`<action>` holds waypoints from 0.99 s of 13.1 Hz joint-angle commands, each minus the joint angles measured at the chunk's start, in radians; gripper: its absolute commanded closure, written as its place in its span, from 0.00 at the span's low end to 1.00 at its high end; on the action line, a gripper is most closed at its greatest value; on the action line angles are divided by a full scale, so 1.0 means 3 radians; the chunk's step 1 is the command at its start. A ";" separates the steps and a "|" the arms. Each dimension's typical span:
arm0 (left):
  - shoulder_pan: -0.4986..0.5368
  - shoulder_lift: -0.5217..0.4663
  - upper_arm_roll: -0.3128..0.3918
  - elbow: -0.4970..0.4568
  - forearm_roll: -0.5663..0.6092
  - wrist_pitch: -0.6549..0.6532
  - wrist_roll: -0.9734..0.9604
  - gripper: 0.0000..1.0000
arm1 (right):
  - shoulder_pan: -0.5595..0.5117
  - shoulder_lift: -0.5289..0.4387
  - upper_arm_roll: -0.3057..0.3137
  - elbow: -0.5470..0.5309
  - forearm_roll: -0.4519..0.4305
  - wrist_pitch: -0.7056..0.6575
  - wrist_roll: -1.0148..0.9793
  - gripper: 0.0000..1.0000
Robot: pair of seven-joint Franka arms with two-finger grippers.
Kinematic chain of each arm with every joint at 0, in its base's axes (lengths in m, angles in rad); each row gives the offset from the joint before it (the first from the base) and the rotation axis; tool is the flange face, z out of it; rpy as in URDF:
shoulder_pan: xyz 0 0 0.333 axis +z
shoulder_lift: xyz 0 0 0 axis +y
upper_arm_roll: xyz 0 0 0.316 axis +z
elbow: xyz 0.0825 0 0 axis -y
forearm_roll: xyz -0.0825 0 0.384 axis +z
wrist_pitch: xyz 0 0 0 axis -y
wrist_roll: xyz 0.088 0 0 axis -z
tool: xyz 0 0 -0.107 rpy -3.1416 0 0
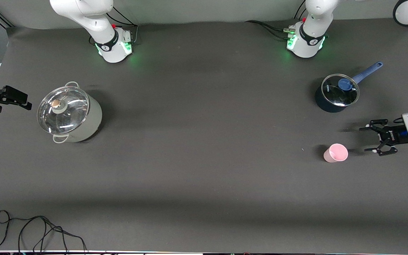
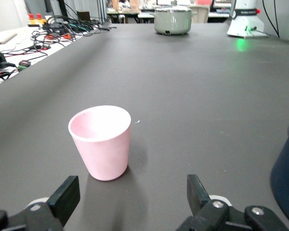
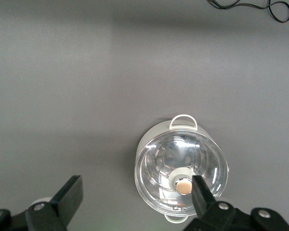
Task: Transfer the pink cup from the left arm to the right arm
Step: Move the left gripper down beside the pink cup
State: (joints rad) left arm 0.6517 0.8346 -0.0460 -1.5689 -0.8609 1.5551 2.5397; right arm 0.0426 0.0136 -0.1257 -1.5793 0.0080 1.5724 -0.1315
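Note:
Next, my left gripper needs to grab the pink cup by its side, leaving the pink cup's rim free for my right gripper's turn.
The pink cup stands upright and empty on the dark table, toward the left arm's end. My left gripper hangs low over the table just beside the cup, on the side toward the table's end, open and pointing at it. In the left wrist view the pink cup sits ahead of the left gripper, nearer one finger and outside the jaws. My right gripper is open and empty at the right arm's end of the table. The right wrist view shows the right gripper above the table beside the grey pot.
A grey pot with a glass lid stands toward the right arm's end, also seen as the pot. A blue saucepan with a lid sits farther from the front camera than the cup. A black cable lies at the near edge.

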 commanded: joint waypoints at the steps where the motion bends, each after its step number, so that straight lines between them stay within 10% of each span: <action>1: 0.0062 0.0224 -0.0031 0.0106 -0.0218 -0.0086 0.0165 0.01 | 0.0016 -0.0040 -0.0016 0.0008 0.0065 -0.0026 0.0029 0.00; 13: -0.0065 0.0577 -0.0215 0.0106 -0.0704 0.0011 0.0186 0.01 | 0.0016 -0.0045 -0.0021 0.0008 0.0065 -0.0057 0.0019 0.00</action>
State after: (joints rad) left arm 0.6537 0.9814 -0.1083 -1.5556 -1.0344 1.5545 2.5808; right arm 0.0426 0.0120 -0.1257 -1.5791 0.0081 1.5682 -0.1315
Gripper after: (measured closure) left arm 0.009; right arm 0.000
